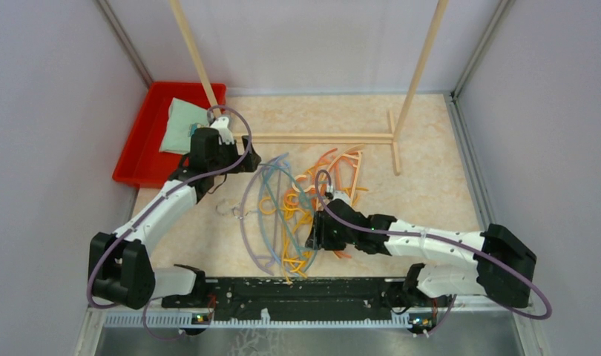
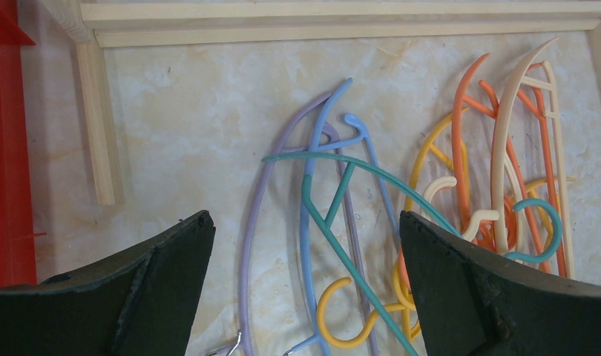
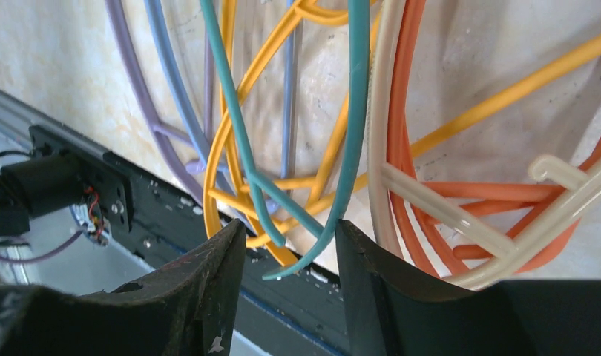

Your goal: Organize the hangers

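Observation:
My right gripper is to grab the teal hanger by its loose shoulder end (image 1: 312,257) (image 3: 317,248) next. The hanger's hook then stays free to hang on the rack.
The hangers (image 1: 286,211) lie in a tangled pile mid-table: lavender (image 2: 245,245), light blue (image 2: 306,259), teal (image 2: 347,263), yellow (image 2: 319,311), orange (image 2: 458,126) and beige (image 2: 498,148). My left gripper (image 1: 249,159) is open wide and empty, hovering over the pile's far left side; in its wrist view (image 2: 305,222) the lavender, blue and teal hangers lie below the jaws. My right gripper (image 1: 312,239) is at the pile's near right side. In its wrist view (image 3: 290,230) the jaws stand apart with the teal hanger's (image 3: 355,111) free end between them, unclamped. Orange (image 3: 409,74) and beige (image 3: 378,111) hangers lie beside it.
The pale wooden rack's base (image 1: 320,138) lies just beyond the pile, its posts rising at the back. A red tray (image 1: 145,148) holding a green cloth (image 1: 182,126) sits at the back left. A black rail (image 1: 305,289) runs along the near edge.

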Robot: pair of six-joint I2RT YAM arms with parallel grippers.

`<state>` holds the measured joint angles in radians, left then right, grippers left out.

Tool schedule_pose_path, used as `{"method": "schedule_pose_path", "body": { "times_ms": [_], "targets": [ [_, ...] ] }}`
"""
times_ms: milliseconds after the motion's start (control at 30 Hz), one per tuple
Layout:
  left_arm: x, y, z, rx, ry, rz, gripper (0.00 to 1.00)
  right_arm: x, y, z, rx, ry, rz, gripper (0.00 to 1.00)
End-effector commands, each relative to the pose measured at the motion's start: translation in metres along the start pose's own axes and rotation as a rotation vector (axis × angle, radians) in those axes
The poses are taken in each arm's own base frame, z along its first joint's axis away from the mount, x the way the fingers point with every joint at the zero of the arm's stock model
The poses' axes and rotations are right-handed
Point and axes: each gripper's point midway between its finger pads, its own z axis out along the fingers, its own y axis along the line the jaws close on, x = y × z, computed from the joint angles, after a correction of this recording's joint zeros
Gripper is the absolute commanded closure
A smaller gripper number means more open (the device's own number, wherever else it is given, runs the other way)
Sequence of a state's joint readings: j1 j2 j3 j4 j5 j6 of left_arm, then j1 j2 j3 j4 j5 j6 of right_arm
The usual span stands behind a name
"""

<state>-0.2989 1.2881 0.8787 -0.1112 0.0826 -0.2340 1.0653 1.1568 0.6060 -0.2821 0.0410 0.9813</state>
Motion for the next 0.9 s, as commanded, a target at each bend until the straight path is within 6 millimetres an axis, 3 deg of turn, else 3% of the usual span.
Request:
{"method": "schedule_pose_path", "body": {
  "times_ms": [0,300,633,733,867],
  "targets": [
    [-0.003,-0.007,-0.007,0.038,-0.028,0.028,0.01,-0.024,0.016,0.007,0.029,-0.102,0.035,0.51],
    [0.003,-0.009,-0.016,0.053,-0.028,0.019,0.01,-0.022,-0.008,0.017,0.211,-0.136,0.034,0.53],
    [0.019,-0.004,-0.021,0.041,-0.006,0.014,0.01,-0.028,-0.006,0.04,0.219,-0.154,-0.029,0.59],
    [0.021,-0.004,-0.021,0.039,-0.002,0.013,0.01,-0.027,-0.005,0.045,0.216,-0.151,-0.036,0.68],
    [0.023,-0.004,-0.023,0.039,0.002,0.008,0.01,-0.033,-0.003,0.037,0.221,-0.171,-0.056,0.96]
  ]
}}
